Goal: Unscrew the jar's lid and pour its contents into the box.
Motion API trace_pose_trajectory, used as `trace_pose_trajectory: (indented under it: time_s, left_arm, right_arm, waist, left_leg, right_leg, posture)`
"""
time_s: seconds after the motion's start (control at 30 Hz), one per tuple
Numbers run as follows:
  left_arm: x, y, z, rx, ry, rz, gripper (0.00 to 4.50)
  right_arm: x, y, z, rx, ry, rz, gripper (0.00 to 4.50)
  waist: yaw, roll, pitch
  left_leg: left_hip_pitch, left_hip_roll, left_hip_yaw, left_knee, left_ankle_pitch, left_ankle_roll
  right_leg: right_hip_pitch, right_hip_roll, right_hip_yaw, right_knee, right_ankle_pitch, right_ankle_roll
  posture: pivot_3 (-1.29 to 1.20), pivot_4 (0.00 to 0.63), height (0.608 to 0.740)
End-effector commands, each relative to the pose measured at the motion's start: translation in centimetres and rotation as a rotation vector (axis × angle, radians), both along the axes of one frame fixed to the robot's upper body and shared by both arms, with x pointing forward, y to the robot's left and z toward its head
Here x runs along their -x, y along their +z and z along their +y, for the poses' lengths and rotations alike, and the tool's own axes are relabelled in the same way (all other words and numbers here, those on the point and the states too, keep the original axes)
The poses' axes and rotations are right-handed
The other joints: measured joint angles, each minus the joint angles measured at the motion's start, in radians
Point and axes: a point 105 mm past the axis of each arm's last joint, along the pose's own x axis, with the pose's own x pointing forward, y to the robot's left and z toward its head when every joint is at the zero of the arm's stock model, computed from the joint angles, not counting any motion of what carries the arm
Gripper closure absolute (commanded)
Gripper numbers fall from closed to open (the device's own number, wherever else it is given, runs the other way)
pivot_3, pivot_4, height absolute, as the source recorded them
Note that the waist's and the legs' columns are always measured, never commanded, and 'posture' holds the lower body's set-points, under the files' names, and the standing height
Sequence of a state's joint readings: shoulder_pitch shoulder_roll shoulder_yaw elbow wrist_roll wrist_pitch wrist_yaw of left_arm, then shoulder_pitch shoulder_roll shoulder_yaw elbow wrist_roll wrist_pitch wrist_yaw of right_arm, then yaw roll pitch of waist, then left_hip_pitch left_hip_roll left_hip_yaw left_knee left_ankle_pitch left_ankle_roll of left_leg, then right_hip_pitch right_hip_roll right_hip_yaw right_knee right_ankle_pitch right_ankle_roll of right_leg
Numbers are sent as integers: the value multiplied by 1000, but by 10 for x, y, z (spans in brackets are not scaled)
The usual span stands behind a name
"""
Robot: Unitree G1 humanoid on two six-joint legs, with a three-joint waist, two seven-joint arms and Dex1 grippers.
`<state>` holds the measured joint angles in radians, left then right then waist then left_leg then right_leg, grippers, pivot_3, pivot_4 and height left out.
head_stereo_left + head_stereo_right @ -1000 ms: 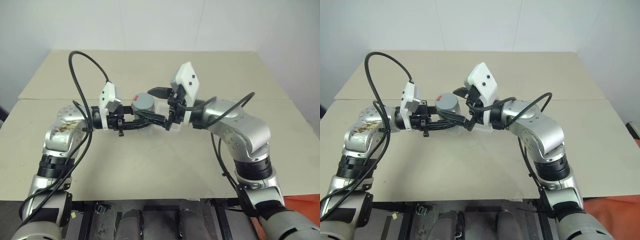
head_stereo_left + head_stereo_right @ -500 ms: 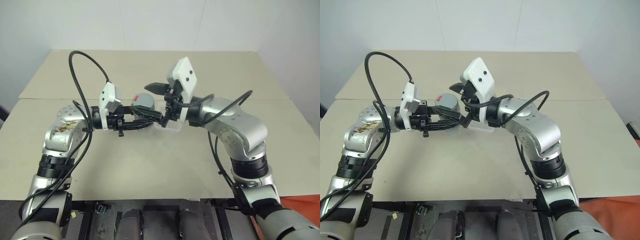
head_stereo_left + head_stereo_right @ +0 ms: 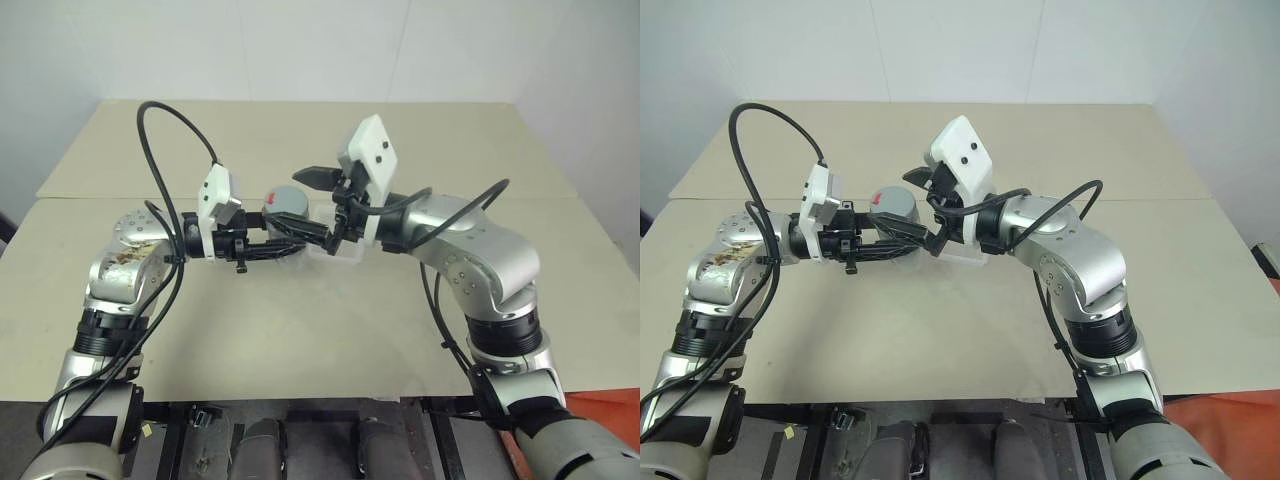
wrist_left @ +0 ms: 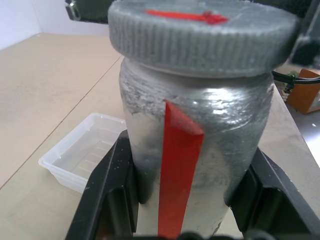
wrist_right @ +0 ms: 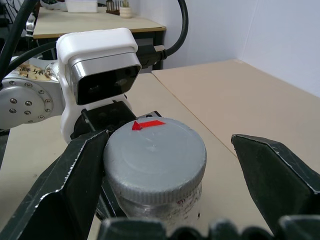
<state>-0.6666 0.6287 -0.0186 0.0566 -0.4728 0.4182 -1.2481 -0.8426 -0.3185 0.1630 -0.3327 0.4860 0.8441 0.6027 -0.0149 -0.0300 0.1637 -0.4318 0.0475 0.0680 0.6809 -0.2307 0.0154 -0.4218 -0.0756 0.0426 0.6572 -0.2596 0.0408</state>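
The grey ribbed lid (image 3: 286,200) (image 5: 155,155) has the fingers of my right gripper on both of its sides, so my right gripper should now close on the lid.
The jar (image 4: 200,145), silvery with a red vertical stripe, is upright above the table with my left gripper (image 4: 187,187) shut on its body. Its grey ribbed lid (image 5: 155,155), with a red mark on top, sits on the jar (image 3: 287,210). My right gripper (image 5: 167,142) is open and straddles the lid, one finger close beside it and the other well apart. In the head views the right gripper (image 3: 312,208) reaches in from the right. The clear plastic box (image 4: 85,150) lies on the table below the jar, partly hidden behind the grippers (image 3: 345,252). The contents are hidden inside the jar.
Both arms meet over the middle of the beige table (image 3: 300,330), which has a seam running across it. The white wall stands behind its far edge. An orange object (image 4: 305,90) sits beyond the table's edge.
My right gripper has shifted very slightly around the lid, staying open. The left gripper and the jar have kept still.
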Motion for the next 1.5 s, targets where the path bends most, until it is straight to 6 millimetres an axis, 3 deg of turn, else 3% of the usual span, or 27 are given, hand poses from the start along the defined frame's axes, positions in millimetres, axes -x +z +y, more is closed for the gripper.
trace_pose_trajectory:
  time_s: [0.03,0.63,0.8,0.83,1.17,1.5]
  left_arm:
    - [5,12,1,8,-17,-48,2541]
    - [6,12,2,2,-20,-53,2541]
    - [7,11,2,2,-20,-51,2541]
    - [7,11,2,2,-20,-51,2541]
    - [8,10,4,0,-20,-49,2541]
    - [11,-8,7,-37,-39,13,2541]
  right_arm:
    - [3,13,-7,-34,-6,-52,29]
    - [9,12,-7,-40,35,-50,29]
    - [11,11,-7,-37,57,-51,1578]
    - [12,11,-7,-36,60,-52,1674]
    - [13,12,-5,-39,66,-53,1674]
    - [13,22,-9,-74,78,-64,1674]
  waist:
    - [0,0,0]
    - [0,0,0]
    - [0,0,0]
    - [0,0,0]
    - [0,0,0]
    - [0,0,0]
  left_leg:
    - [0,0,0,0,0,0]
    - [0,0,0,0,0,0]
    - [0,0,0,0,0,0]
    - [0,0,0,0,0,0]
    - [0,0,0,0,0,0]
    - [0,0,0,0,0,0]
  right_leg:
    - [0,0,0,0,0,0]
    - [0,0,0,0,0,0]
    - [0,0,0,0,0,0]
    - [0,0,0,0,0,0]
    - [0,0,0,0,0,0]
    - [0,0,0,0,0,0]
  posture:
    - [0,150,740]
    - [0,150,740]
    - [0,150,740]
    - [0,150,740]
    - [0,150,740]
    - [0,150,740]
